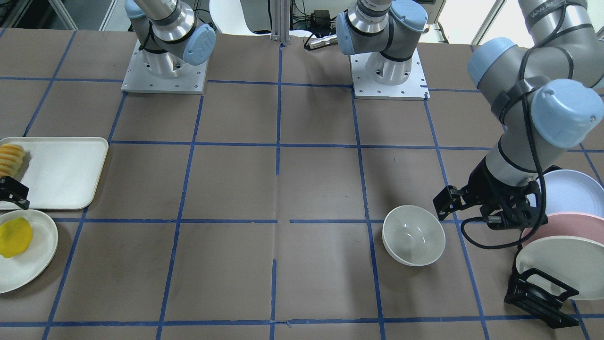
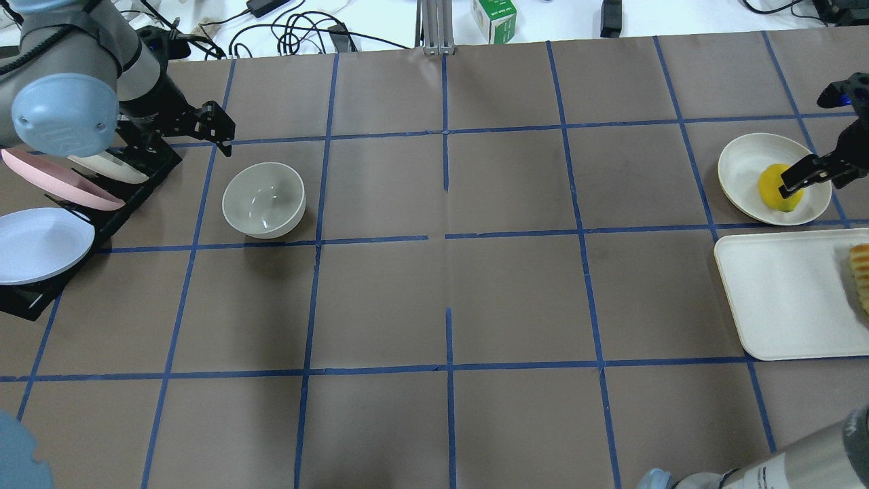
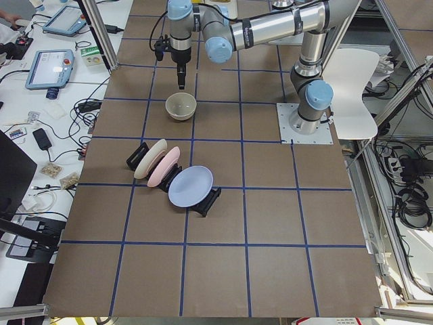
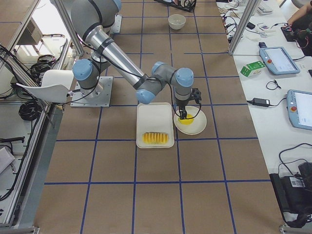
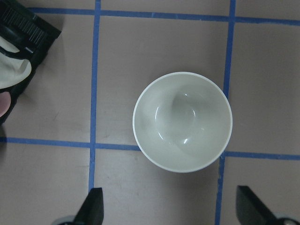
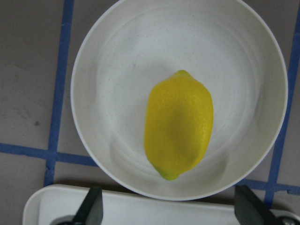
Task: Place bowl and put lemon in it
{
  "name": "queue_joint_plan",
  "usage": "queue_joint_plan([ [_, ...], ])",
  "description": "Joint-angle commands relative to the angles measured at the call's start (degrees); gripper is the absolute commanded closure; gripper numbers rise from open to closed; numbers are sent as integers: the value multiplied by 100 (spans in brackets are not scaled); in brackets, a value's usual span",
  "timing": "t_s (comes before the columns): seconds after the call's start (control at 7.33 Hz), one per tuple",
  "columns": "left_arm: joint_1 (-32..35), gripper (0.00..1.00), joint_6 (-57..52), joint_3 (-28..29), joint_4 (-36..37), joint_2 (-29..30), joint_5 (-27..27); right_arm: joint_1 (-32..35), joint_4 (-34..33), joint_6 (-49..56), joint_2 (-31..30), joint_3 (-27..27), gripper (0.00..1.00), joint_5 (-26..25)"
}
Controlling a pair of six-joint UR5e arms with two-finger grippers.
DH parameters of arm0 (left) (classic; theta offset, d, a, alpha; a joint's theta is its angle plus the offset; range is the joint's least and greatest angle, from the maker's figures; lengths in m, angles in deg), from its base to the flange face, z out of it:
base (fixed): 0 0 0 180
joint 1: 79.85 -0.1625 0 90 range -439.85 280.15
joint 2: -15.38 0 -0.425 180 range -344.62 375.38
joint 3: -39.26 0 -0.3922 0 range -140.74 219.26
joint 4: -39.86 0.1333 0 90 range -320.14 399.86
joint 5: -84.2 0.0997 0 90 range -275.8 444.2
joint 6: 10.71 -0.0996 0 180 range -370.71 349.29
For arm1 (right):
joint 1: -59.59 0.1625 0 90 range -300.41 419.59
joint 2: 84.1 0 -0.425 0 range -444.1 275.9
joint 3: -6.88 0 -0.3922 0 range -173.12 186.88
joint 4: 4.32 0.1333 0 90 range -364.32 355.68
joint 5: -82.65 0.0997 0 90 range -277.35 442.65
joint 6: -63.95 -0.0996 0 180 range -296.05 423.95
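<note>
My right gripper grabs the lemon's long facing sides at the middle next, since the lemon's ends taper to sloping tips.
The off-white bowl [image 1: 414, 234] stands upright and empty on the table, and also shows in the overhead view [image 2: 264, 200]. My left gripper [image 2: 216, 126] hovers over it, open and empty; in the left wrist view [image 5: 171, 213] its two fingertips stand wide apart on the near side of the bowl [image 5: 183, 121]. The yellow lemon [image 6: 178, 123] lies on a flat cream plate [image 6: 117, 70] at the table's far right [image 2: 774, 187]. My right gripper [image 2: 793, 183] hangs just above the lemon, open and empty, its fingers [image 6: 91, 206] wide apart.
A black rack [image 1: 538, 293] with pastel plates [image 2: 47, 238] stands close beside my left arm. A cream tray [image 2: 781, 299] holding ridged yellow-orange sliced food [image 1: 10, 158] lies next to the lemon's plate [image 1: 33, 264]. Blue tape lines grid the brown table.
</note>
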Motion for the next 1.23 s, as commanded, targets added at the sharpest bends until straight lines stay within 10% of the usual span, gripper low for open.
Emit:
queue_joint_plan([
  [0.0,-65,0,-100,-20,274,517,-9,-46,-370,41,361,-21,0,79],
  [0.41,-74,0,-356,-28,476,1053,-26,-37,-573,40,660,-126,5,290],
  [0.55,-74,2,-512,-29,476,1185,-26,-37,-590,49,687,-152,17,291],
  [0.68,-74,3,-584,-20,476,1300,-26,-46,-591,58,704,-153,55,291],
  [0.95,-74,45,-584,-11,476,1406,-44,-37,-573,58,661,-161,86,282],
  [1.09,-74,92,-584,-2,476,1424,-44,-46,-503,49,608,-179,93,264],
])
